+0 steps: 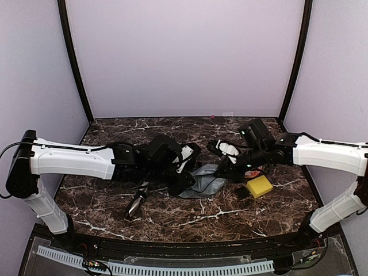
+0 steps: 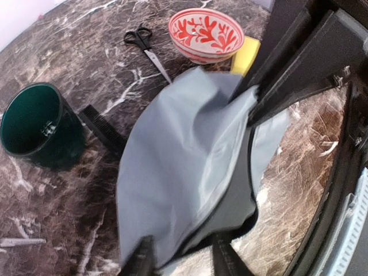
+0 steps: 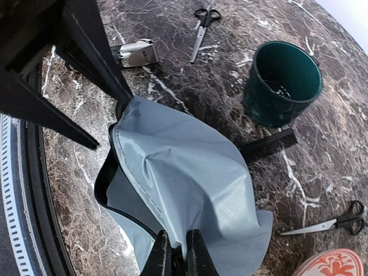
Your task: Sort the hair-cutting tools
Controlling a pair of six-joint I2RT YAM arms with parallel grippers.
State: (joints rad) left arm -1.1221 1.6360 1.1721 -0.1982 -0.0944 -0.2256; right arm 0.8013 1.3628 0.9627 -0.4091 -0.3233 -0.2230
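Note:
My left gripper is to pick up the clipper by its silver end (image 1: 141,194), so the clipper's black body stays free to enter the pouch.
A grey zip pouch (image 3: 190,184) lies between both arms, its zip mouth (image 3: 109,172) gaping. My right gripper (image 3: 179,256) is shut on a fold of the pouch's fabric. My left gripper (image 2: 183,261) is open, its fingers (image 2: 141,261) straddling the pouch's edge (image 2: 190,230). The silver-and-black clipper (image 3: 137,53) and one pair of scissors (image 3: 202,26) lie on the left gripper's side. The black comb (image 3: 267,145) sticks out from under the pouch beside the cup. Another pair of scissors (image 3: 333,221) lies near the bowl.
A dark green cup (image 3: 282,80) stands upright behind the pouch. The red-and-white patterned bowl (image 2: 206,34) and a yellow sponge (image 1: 259,186) sit to the right. The table's front edge (image 3: 23,190) runs close by the pouch.

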